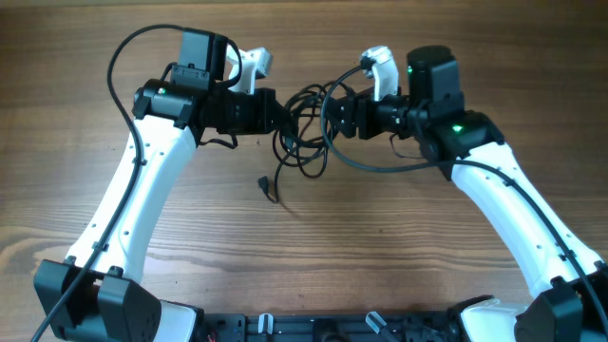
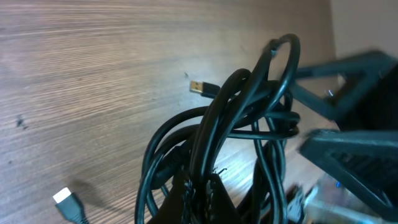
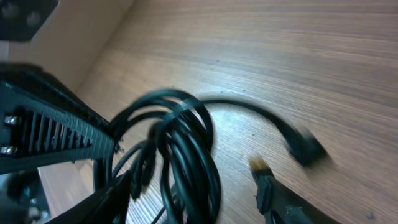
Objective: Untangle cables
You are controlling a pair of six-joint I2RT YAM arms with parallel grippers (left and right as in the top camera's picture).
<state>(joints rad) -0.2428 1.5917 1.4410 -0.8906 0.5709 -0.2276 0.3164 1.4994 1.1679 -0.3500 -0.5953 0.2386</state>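
Observation:
The right gripper will next grab one black piece of cable on the side away from the left gripper, to draw that piece out and untangle the cables.
The cables (image 1: pixel 306 142) are a tangle of thin black loops hanging between my two grippers above the table's middle. One strand trails down to a small plug (image 1: pixel 266 187) hanging above the wood. My left gripper (image 1: pixel 281 119) is shut on the cables; in the left wrist view its fingertips (image 2: pixel 198 183) pinch strands of the bundle (image 2: pixel 249 124). My right gripper (image 1: pixel 334 116) faces it from the right. In the right wrist view it (image 3: pixel 193 171) stands open, the bundle (image 3: pixel 186 149) lying between its fingers, nearer the left one.
A gold-tipped plug (image 2: pixel 198 86) and a white-tipped plug (image 2: pixel 65 202) hang above the wooden table (image 1: pixel 380 247). Another dark plug (image 3: pixel 308 148) ends a strand over the wood. The arms' thicker black wires (image 1: pixel 119 66) arc behind the grippers.

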